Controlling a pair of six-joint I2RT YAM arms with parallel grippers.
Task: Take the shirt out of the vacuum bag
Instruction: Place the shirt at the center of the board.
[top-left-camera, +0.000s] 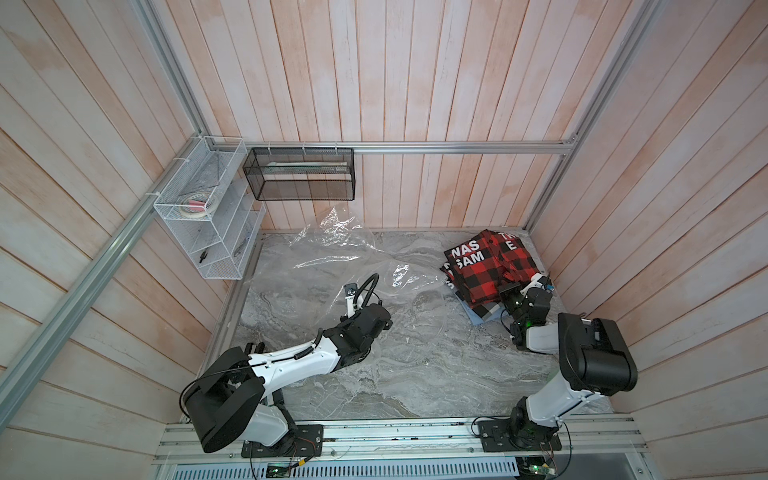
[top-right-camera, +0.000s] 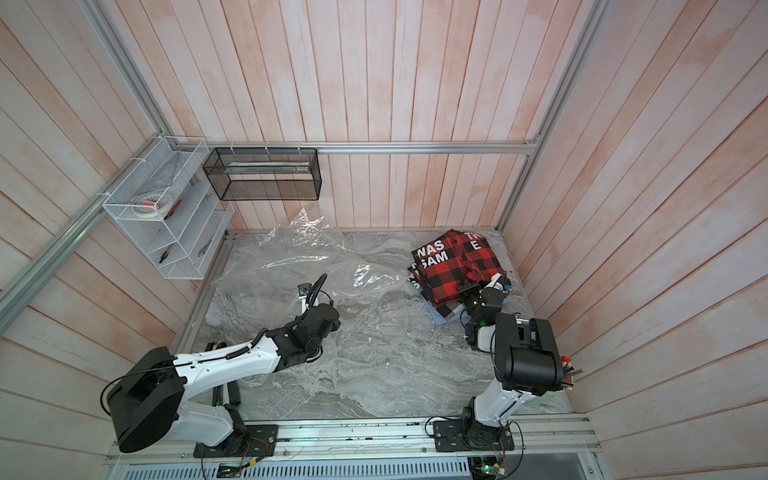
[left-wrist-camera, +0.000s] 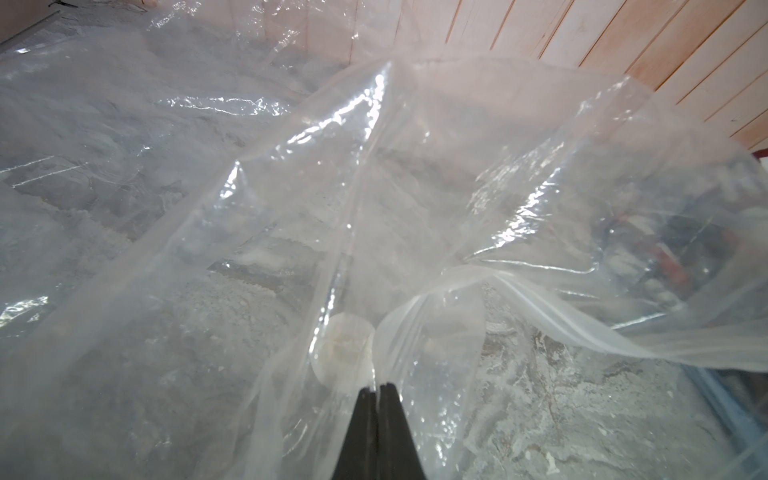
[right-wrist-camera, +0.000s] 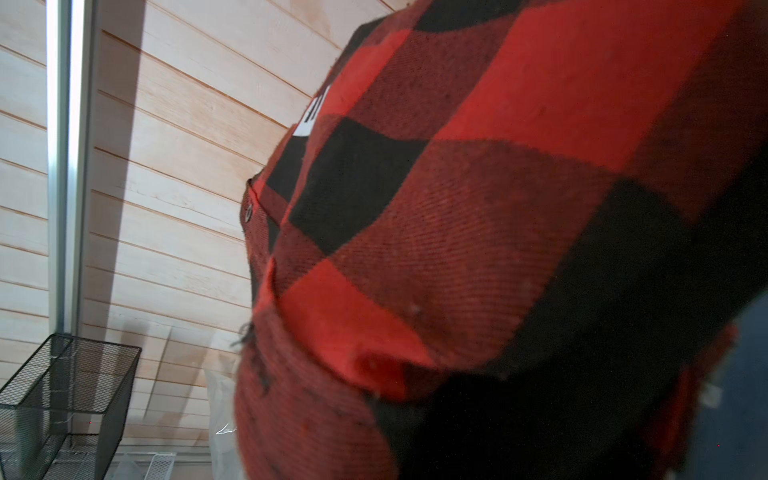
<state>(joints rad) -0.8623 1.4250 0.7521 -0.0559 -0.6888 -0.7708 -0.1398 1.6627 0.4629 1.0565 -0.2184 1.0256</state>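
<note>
My left gripper is ready to release the bag's fold, because the fold is low over the marble.
The vacuum bag (top-left-camera: 332, 249) (top-right-camera: 299, 249) is clear crinkly plastic spread over the back and middle of the table. In the left wrist view my left gripper (left-wrist-camera: 378, 386) is shut on a fold of the bag (left-wrist-camera: 415, 187), right beside its round white valve (left-wrist-camera: 343, 353). The bag's zip strip (left-wrist-camera: 540, 307) curls off to one side. The shirt (top-left-camera: 486, 270) (top-right-camera: 453, 270), red-and-black plaid with white letters, lies bunched at the back right with no plastic visible over it. My right gripper (top-left-camera: 508, 289) (top-right-camera: 467, 289) is at its near edge. Shirt cloth (right-wrist-camera: 498, 208) hides those jaws.
A white wire rack (top-left-camera: 208, 212) and a black mesh basket (top-left-camera: 299, 174) (right-wrist-camera: 62, 395) hang on the back left walls. Something flat and blue-grey (top-left-camera: 478, 316) lies under the shirt. Wooden walls close in three sides of the marble tabletop (top-left-camera: 415, 374).
</note>
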